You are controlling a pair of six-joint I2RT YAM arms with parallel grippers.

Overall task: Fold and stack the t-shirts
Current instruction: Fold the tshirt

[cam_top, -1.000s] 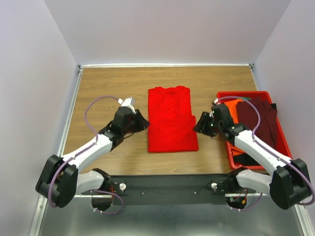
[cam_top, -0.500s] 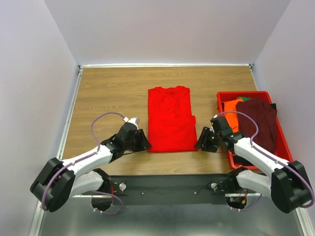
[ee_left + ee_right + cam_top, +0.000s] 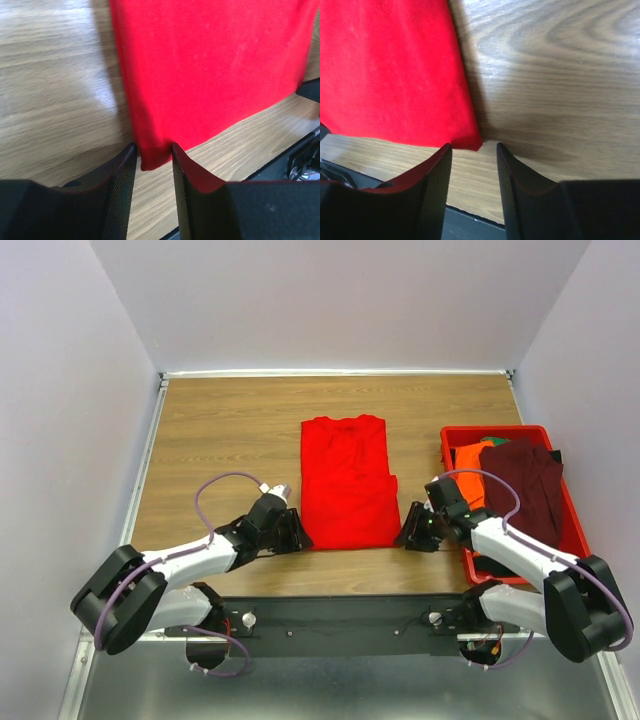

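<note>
I should close my left gripper on the red t-shirt's corner: the corner reaches back past the gripper's fingers, so it would be caught if I closed now.
A bright red t-shirt [image 3: 346, 480], folded lengthwise into a narrow strip, lies flat on the wooden table, collar at the far end. My left gripper [image 3: 297, 533] is open at its near left corner; in the left wrist view that corner [image 3: 150, 160] sits between the fingers [image 3: 122, 190]. My right gripper [image 3: 405, 531] is open at the near right corner; in the right wrist view that corner [image 3: 472, 144] lies just ahead of the gap. An orange t-shirt [image 3: 470, 462] and a dark maroon t-shirt [image 3: 528, 485] lie in the bin.
A rigid red plastic bin [image 3: 512, 432] stands on the right side of the table. The black mounting rail [image 3: 340, 615] runs along the near edge. White walls close in the back and both sides.
Both grippers have come down and toward me along the shirt's sides, from mid-length to its near corners. The shirt has not moved.
</note>
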